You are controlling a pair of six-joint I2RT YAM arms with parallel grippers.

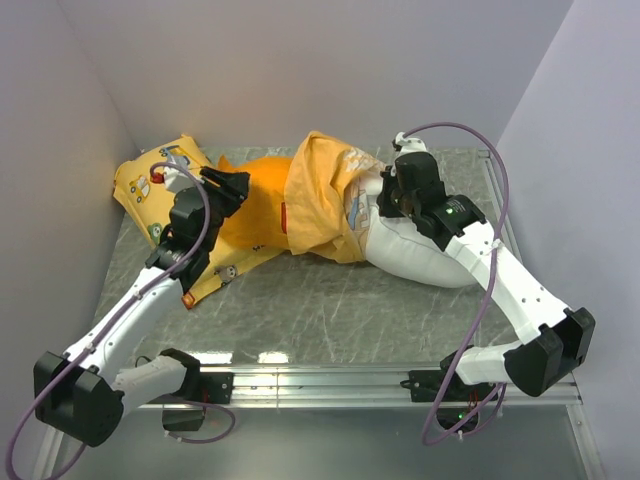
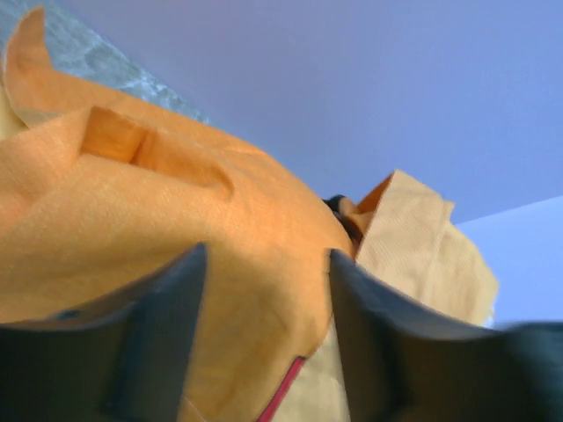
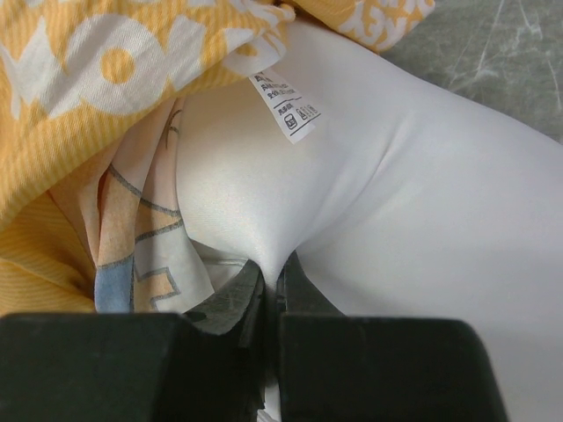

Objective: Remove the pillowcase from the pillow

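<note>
My left gripper will next pinch the pillowcase's closed end [image 1: 252,200] to take the pillowcase off the white pillow [image 1: 425,255].
The orange pillowcase [image 1: 320,195] lies bunched at the middle back of the table, its paler reverse side showing. It still covers the left end of the white pillow [image 1: 425,255], which sticks out to the right. My right gripper [image 1: 385,203] is shut on a pinch of the pillow's white fabric [image 3: 422,193] just beside the pillowcase's opening [image 3: 88,88]. My left gripper [image 1: 238,188] is at the pillowcase's left part. In the left wrist view its fingers [image 2: 264,255] stand apart with orange cloth [image 2: 132,220] filling the gap between them.
Flat yellow cloth [image 1: 150,180] printed with vehicles lies at the back left, partly under my left arm. A white care label [image 3: 286,104] hangs on the pillow. Grey walls close in the left, back and right. A metal rail [image 1: 320,380] runs along the front edge.
</note>
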